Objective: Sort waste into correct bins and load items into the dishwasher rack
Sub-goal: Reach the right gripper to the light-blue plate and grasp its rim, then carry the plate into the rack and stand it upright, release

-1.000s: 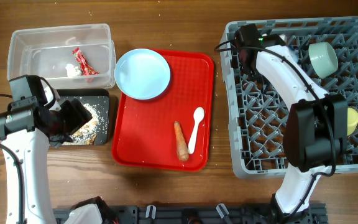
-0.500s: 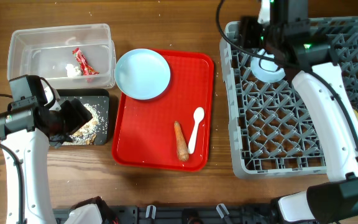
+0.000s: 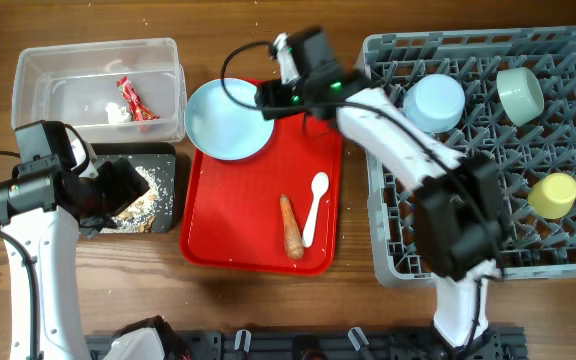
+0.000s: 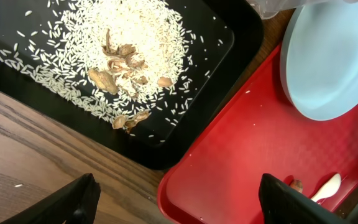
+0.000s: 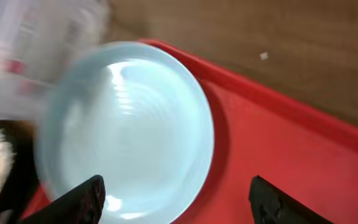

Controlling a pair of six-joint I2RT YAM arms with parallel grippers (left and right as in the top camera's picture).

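Note:
The light blue plate's far rim should stay free to load into the rack, so my right gripper should next pick up the plate by its rim nearest the grey rack.
The light blue plate lies at the back left of the red serving tray; my right gripper hovers open above the plate's right rim, nothing between its fingers. An orange carrot and a white spoon lie on the red tray's front right. The clear tub holds the red wrapper. Rice-like crumbs are heaped in the black tray. My left gripper hangs open and empty by that tray. In the grey rack sit a light blue bowl, a green bowl and a yellow cup.
The rack fills the right side of the wooden table. The clear tub and the black tray stand together at the left, the red serving tray between them and the rack. A few brown nut-like bits lie among the crumbs.
My right arm has swung left from the rack to above the plate, and its jaws have opened. The light blue bowl now sits in the rack. The left arm has not moved.

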